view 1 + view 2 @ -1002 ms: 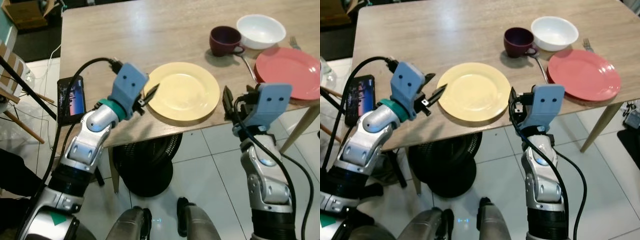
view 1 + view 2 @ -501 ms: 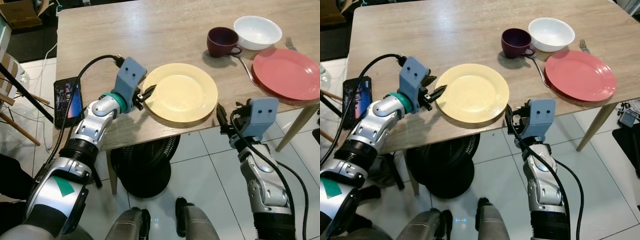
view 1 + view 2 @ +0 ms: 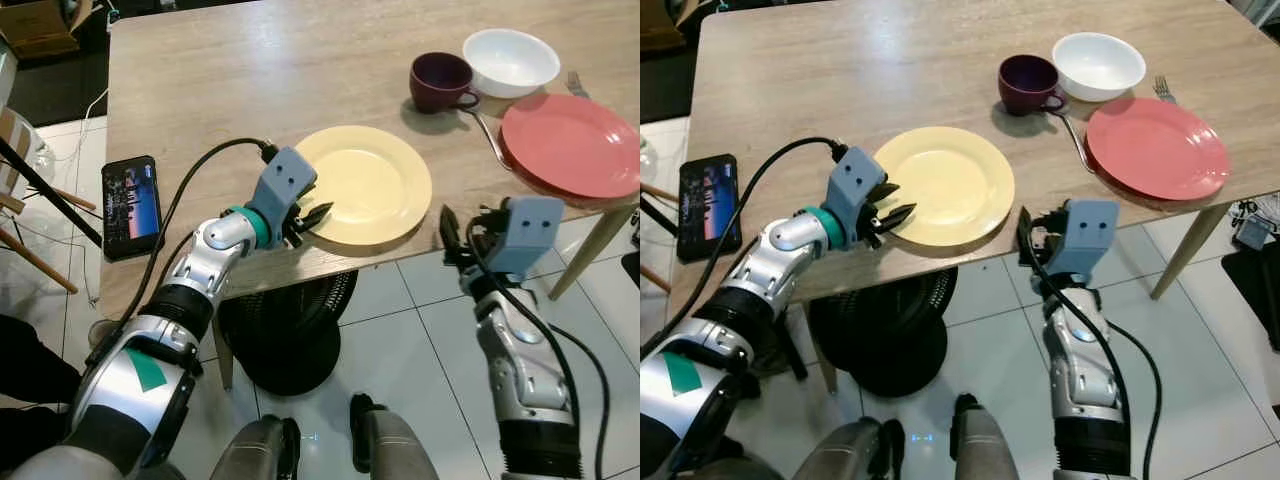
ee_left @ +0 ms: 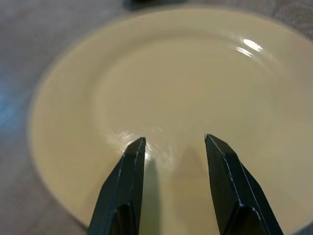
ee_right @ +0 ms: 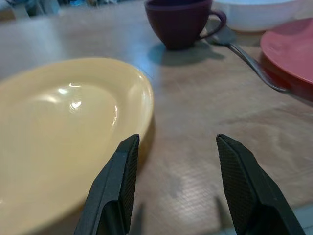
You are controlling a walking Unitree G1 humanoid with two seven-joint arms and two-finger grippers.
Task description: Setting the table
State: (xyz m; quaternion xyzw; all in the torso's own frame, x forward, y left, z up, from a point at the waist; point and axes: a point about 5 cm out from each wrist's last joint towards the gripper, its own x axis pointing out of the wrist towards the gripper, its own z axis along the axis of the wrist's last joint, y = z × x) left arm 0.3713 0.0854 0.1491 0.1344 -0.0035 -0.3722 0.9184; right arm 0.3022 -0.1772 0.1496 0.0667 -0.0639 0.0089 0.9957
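Observation:
I need to set the table, so my right gripper should grab the yellow plate (image 3: 365, 183) by its rim (image 3: 421, 200) next.
A yellow plate (image 3: 365, 183) lies near the front edge of the wooden table (image 3: 250, 70). My left gripper (image 3: 318, 213) is open, its black fingers (image 4: 128, 166) hovering just over the plate's near-left rim with nothing between them. My right gripper (image 3: 447, 228) is open too, held just off the table's front edge to the right of the yellow plate (image 5: 58, 127), level with the tabletop. At the back right stand a purple cup (image 3: 440, 80) and a white bowl (image 3: 510, 60), beside a red plate (image 3: 572, 143).
A spoon (image 3: 487, 130) lies between the cup and the red plate, and a fork (image 3: 578, 84) lies behind that plate. A phone (image 3: 131, 205) rests at the table's left edge. A black fan base (image 3: 290, 340) sits on the tiled floor under the table.
My left gripper has slid from the plate's left rim round to its near-left rim, over the plate. The right gripper has sunk slightly beside the table edge.

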